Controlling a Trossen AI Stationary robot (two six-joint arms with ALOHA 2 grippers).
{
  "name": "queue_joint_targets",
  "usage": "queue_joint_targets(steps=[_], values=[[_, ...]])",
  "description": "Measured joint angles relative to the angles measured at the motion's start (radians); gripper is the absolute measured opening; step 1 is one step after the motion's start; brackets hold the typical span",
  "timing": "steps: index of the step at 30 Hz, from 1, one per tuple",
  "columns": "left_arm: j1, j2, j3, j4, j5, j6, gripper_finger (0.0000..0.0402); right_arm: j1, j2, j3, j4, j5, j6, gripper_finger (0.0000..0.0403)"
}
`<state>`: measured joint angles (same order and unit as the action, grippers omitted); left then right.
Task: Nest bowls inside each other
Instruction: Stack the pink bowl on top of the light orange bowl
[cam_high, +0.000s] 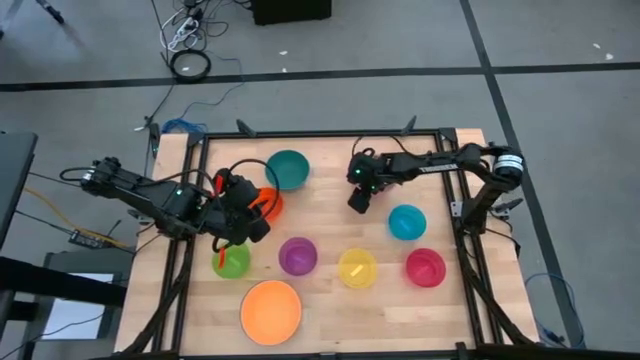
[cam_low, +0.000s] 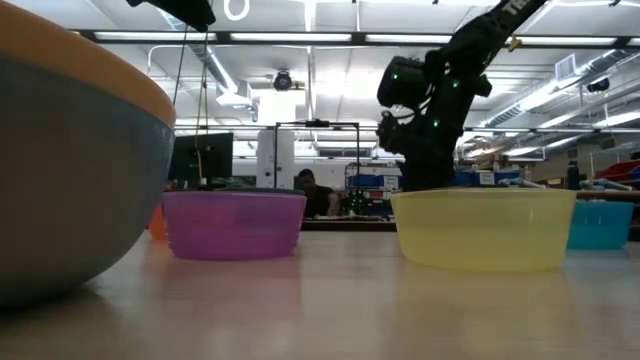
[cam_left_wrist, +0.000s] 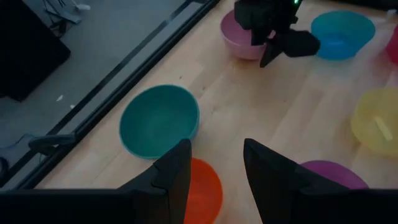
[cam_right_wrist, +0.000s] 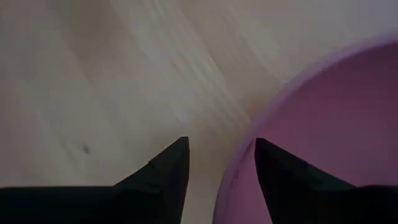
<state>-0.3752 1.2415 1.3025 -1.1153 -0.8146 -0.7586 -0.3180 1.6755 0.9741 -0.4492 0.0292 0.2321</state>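
Note:
My right gripper will grab the pink bowl by its rim (cam_right_wrist: 236, 162) next. It can then nest that bowl inside the large orange bowl.
My right gripper (cam_right_wrist: 221, 155) stands open over the pink bowl (cam_right_wrist: 323, 124) at mid-table, and its fingers straddle the bowl's rim. From above the gripper (cam_high: 357, 200) hides this bowl; the left wrist view shows the pink bowl (cam_left_wrist: 239, 46) under it. My left gripper (cam_left_wrist: 214, 171) hangs open above the red-orange bowl (cam_left_wrist: 205, 190), next to the teal bowl (cam_high: 287, 170). Green (cam_high: 231, 261), purple (cam_high: 297, 256), yellow (cam_high: 357, 268), magenta-red (cam_high: 425, 267) and cyan (cam_high: 407, 222) bowls rest apart on their bases. My right gripper comes at the pink bowl from above, slanting down, with one finger inside the bowl and the other outside its rim (cam_right_wrist: 245, 134). Whether either finger touches the wall I cannot tell. The bowl sits upright on the table.
A large orange bowl (cam_high: 271, 311) sits near the table's front edge and fills the left of the low view (cam_low: 70, 150). A black frame (cam_high: 320, 135) runs round the wooden top. Bare wood lies between the teal and pink bowls.

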Motion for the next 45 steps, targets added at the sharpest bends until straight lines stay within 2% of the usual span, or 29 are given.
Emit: queue_joint_targets(steps=[5, 12, 16, 19, 24, 29, 32, 36, 40, 45], values=[[0.0, 0.0, 0.0, -0.002, -0.004, 0.0, 0.0157, 0.0, 0.039, 0.0, 0.012, -0.005, 0.0, 0.013], [0.0, 0.0, 0.0, -0.002, -0.019, 0.0, 0.0157, 0.0, 0.006, 0.004, 0.003, 0.018, -0.012, 0.0015], [0.0, 0.0, 0.0, -0.002, -0.031, -0.001, 0.0157, 0.019, -0.043, 0.011, -0.047, 0.016, -0.008, 0.001], [0.0, 0.0, 0.0, -0.003, -0.046, -0.001, 0.0157, 0.081, -0.095, 0.062, -0.07, 0.011, -0.02, 0.0005], [0.0, 0.0, 0.0, 0.002, -0.083, -0.001, 0.0157, 0.263, -0.122, 0.22, -0.065, -0.002, -0.021, 0.0003], [0.0, 0.0, 0.0, 0.005, -0.145, -0.009, 0.0157, 0.452, -0.107, 0.374, 0.027, 0.006, -0.044, 0.0002], [0.0, 0.0, 0.001, 0.014, -0.202, -0.007, 0.0157, 0.541, -0.061, 0.445, 0.06, 0.059, -0.077, 0.0001], [0.0, -0.006, 0.015, 0.014, -0.213, -0.005, 0.0157, 0.608, 0.039, 0.534, 0.083, 0.055, -0.103, 0.0001], [0.0, -0.005, 0.038, 0.011, -0.225, -0.003, 0.0157, 0.632, 0.16, 0.642, 0.085, -0.029, -0.107, 0.0001], [-0.006, -0.006, 0.125, 0.006, -0.229, 0.046, 0.0157, 0.648, 0.296, 0.778, 0.055, -0.157, -0.114, 0.0]])
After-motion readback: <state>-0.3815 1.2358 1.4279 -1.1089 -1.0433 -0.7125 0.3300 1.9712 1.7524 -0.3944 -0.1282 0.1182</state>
